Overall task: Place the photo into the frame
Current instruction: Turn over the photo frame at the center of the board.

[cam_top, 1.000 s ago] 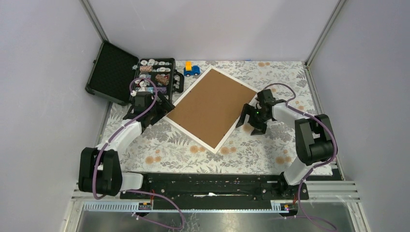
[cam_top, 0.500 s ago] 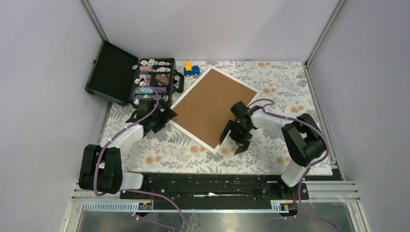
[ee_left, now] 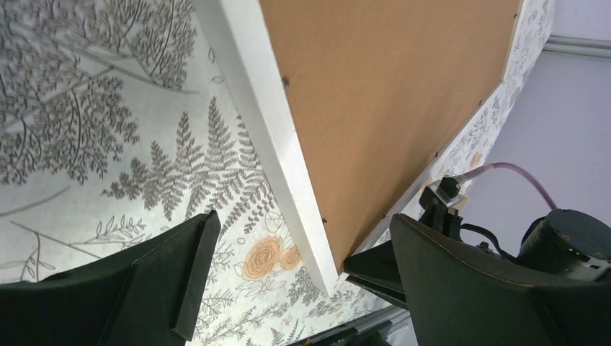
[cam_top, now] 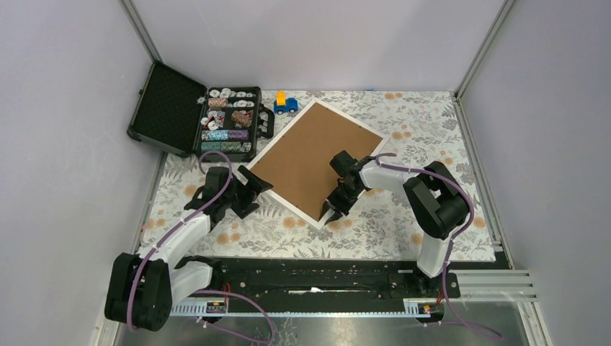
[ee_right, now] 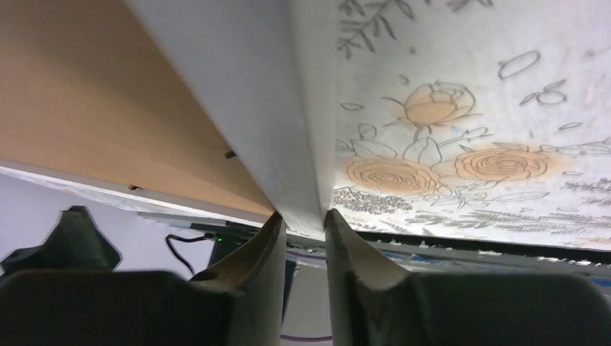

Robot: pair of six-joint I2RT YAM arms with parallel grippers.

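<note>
The frame has to be turned over by both my grippers, so I should next grab the frame's white moulding (cam_top: 267,192) with my left gripper, away from my right gripper's corner.
The frame (cam_top: 317,153) lies face down on the flowered cloth, brown back up, white moulding around it. My right gripper (cam_top: 333,210) is shut on the moulding at the frame's near corner; in the right wrist view both fingers pinch the white edge (ee_right: 288,144) at the gripper (ee_right: 302,220). My left gripper (cam_top: 251,189) stands open by the frame's left corner. In the left wrist view the white moulding (ee_left: 266,130) runs between the wide-apart fingers of the left gripper (ee_left: 302,238), touching neither. The photo is out of view.
An open black case (cam_top: 229,121) with small items in its compartments stands at the back left, its lid (cam_top: 166,108) leaning toward the wall. A small blue and yellow toy truck (cam_top: 285,103) sits behind the frame. Grey walls enclose the table.
My right gripper slid along the frame's right edge toward the near corner and closed on the moulding. My left arm drew back toward the near side, still open.
</note>
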